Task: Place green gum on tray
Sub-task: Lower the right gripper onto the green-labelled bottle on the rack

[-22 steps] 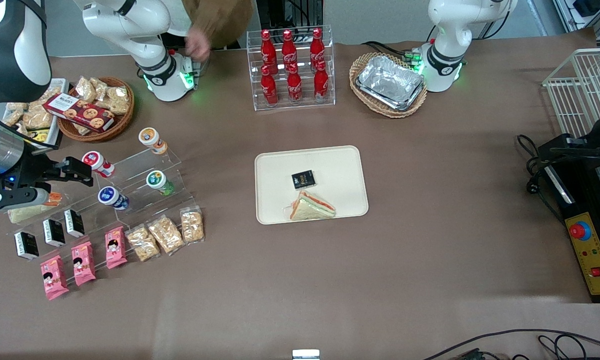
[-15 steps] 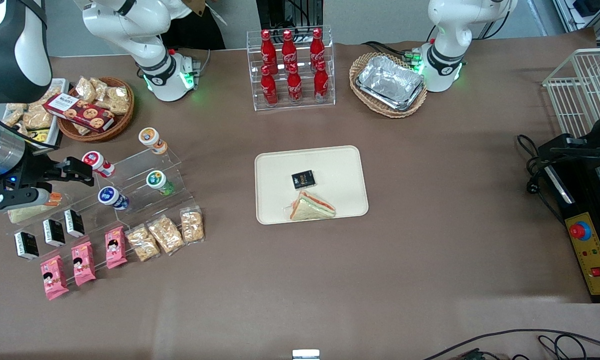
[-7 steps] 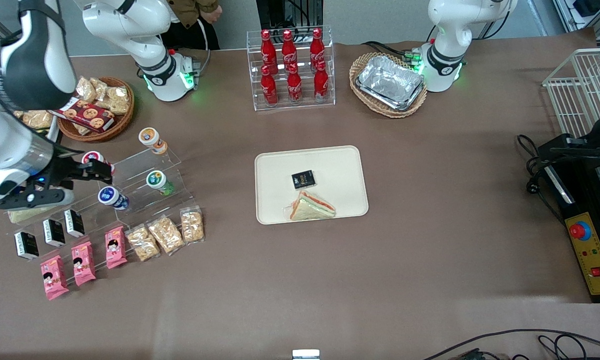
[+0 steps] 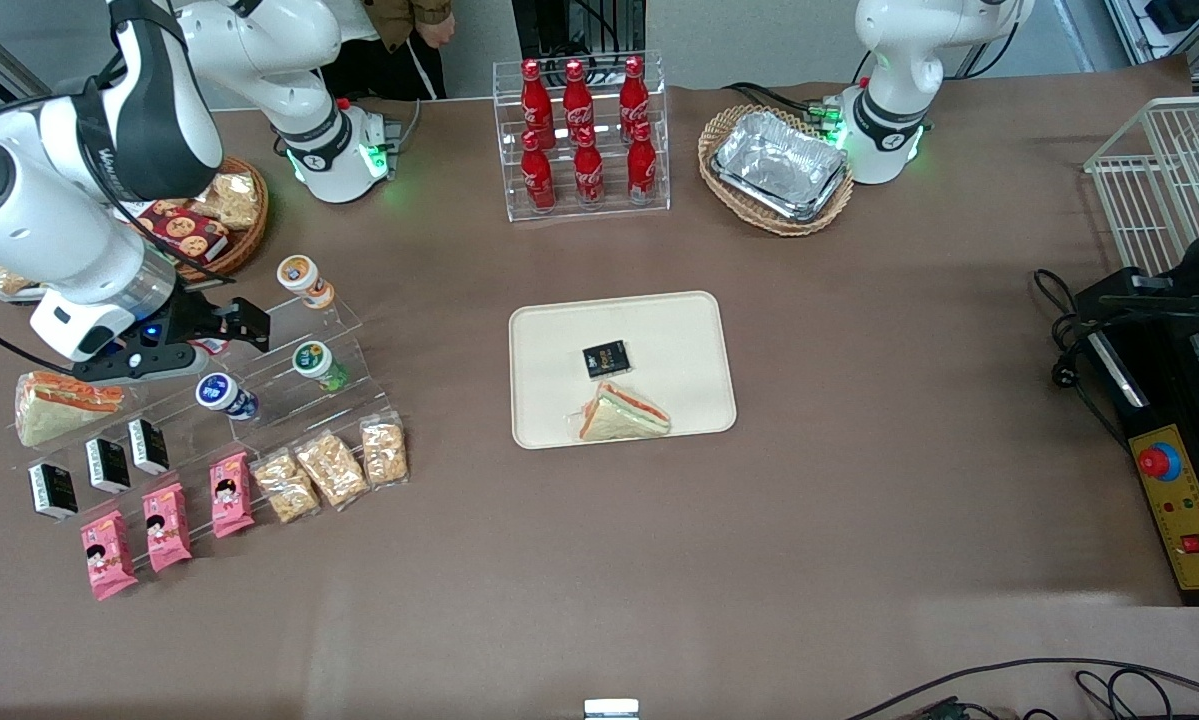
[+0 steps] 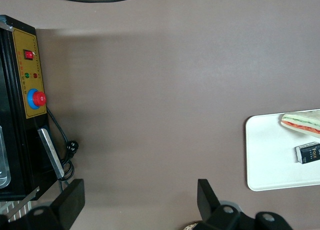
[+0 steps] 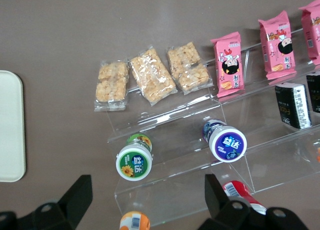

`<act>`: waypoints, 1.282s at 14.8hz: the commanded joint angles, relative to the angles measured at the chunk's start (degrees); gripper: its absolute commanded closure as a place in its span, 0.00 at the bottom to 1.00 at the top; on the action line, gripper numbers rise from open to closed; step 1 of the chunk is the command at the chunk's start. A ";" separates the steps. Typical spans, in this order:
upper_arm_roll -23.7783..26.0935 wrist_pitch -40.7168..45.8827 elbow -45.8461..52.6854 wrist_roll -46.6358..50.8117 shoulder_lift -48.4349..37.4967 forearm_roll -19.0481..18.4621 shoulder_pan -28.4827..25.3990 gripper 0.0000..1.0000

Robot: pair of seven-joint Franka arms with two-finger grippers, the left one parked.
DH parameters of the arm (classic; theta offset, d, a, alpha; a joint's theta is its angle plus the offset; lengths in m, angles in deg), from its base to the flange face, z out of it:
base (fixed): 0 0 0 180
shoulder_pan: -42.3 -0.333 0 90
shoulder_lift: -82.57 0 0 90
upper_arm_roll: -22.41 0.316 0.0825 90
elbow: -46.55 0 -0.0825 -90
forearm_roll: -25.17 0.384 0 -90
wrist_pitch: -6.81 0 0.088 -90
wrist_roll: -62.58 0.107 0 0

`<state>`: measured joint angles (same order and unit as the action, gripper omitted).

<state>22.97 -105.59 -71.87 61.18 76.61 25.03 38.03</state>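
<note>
The green gum needs to go on the cream tray (image 4: 679, 330). My right gripper should grab the gum by its white lid (image 4: 310, 356) next.
The green gum (image 4: 314, 362) lies on a middle step of a clear acrylic stand (image 4: 269, 395), white lid with green label facing up. It also shows in the right wrist view (image 6: 134, 160). The cream tray (image 4: 679, 330) lies mid-table and carries a sandwich and a black packet; its edge shows in the right wrist view (image 6: 10, 125). My right gripper (image 4: 221, 332) hovers open and empty over the stand, beside the green gum toward the working arm's end, above the red gum. In the right wrist view the gripper (image 6: 147, 200) has the stand's step between its fingers (image 6: 75, 196).
A blue gum (image 6: 227, 142), orange gum (image 6: 134, 222) and red gum (image 6: 240, 190) share the stand with cracker bags (image 4: 331, 468), pink packets (image 4: 164, 525) and black boxes (image 4: 107, 463). A snack basket (image 4: 209, 225), a cola rack (image 4: 581, 135) and foil trays (image 4: 779, 165) stand around.
My right arm has shifted a little further in over the stand, covering the red gum and uncovering the sandwich on the stand. The bottles have not moved.
</note>
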 commanded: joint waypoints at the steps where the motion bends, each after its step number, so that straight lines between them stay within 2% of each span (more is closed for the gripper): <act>1: -0.13 -7.37 -7.07 0.96 -1.86 0.93 -0.12 0.00; 7: -0.04 -17.05 -14.29 4.74 -0.36 0.84 -0.56 0.00; 11: -0.04 -20.31 -17.28 9.31 0.43 0.84 -3.19 0.00; 19: -0.04 -28.57 -23.70 9.49 0.60 0.76 -3.55 0.00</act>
<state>23.04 -130.42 -92.83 70.25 77.58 25.04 34.74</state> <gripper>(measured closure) 0.000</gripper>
